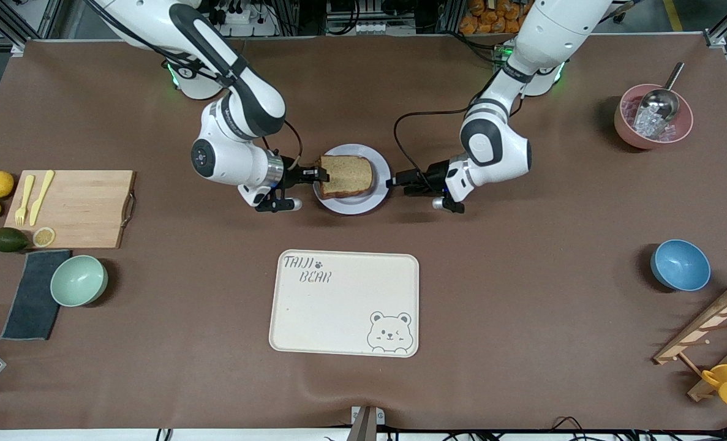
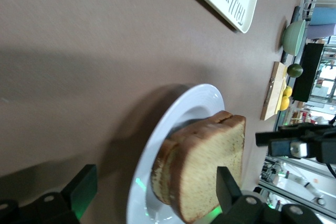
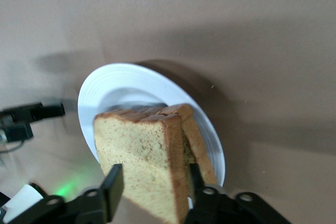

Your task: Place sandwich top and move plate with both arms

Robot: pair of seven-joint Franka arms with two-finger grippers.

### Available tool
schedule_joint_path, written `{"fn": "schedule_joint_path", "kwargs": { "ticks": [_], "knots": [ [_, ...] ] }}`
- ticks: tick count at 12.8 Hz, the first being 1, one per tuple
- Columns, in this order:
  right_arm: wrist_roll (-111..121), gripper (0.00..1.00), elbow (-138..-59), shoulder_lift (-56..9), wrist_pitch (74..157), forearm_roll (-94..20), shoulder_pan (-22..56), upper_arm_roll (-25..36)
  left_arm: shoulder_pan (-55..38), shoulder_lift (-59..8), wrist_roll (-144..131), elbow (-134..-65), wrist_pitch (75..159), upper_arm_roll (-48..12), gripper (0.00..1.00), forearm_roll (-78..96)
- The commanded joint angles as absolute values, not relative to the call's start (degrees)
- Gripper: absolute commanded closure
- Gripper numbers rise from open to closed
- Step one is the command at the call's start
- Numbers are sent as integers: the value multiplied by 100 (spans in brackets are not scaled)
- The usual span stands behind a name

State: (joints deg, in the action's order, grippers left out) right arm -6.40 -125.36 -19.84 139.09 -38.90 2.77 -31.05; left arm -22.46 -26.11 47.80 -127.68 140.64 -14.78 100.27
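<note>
I will grip the plate by its rim (image 1: 387,188) with my left gripper next. Then I can move the plate onto the cream bear tray (image 1: 343,304).
The sandwich top (image 1: 348,176) is a plain brown bread slice lying over a lower slice (image 3: 202,145) on the round pale plate (image 1: 351,208) in the middle of the table. My right gripper (image 1: 321,176) is at the slice's edge toward the right arm's end, shut on the sandwich top (image 3: 142,150), whose held end is slightly raised. In the right wrist view its fingers (image 3: 113,182) flank the slice above the plate (image 3: 105,98). My left gripper (image 1: 395,180) is open at the plate's rim toward the left arm's end. In the left wrist view (image 2: 155,187) it straddles the rim (image 2: 157,145) and touches nothing.
A cream bear tray (image 1: 345,303) lies nearer the front camera than the plate. A cutting board (image 1: 72,208), a green bowl (image 1: 78,280) and a dark cloth (image 1: 32,294) sit toward the right arm's end. A blue bowl (image 1: 680,264), a pink bowl (image 1: 653,116) and a wooden rack (image 1: 712,324) sit toward the left arm's end.
</note>
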Motion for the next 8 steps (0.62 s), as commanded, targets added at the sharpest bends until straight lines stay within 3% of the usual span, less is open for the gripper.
{"fn": "schedule_joint_path", "kwargs": {
  "ticks": [1, 3, 8],
  "knots": [
    [-729, 0, -12376, -1837, 13537, -3859, -139, -3208, -2504, -2689, 4939, -12701, 14124, -1503, 0, 10633],
    [-729, 0, -12191, -1715, 13229, -3815, -421, -3130, -2557, -2830, 5009, -12586, 14124, -1512, 0, 10889],
    [416, 0, -11761, -1512, 13097, -2972, -325, -1603, -2531, -3217, 6257, -12577, 14124, -1512, 0, 11855]
  ]
}}
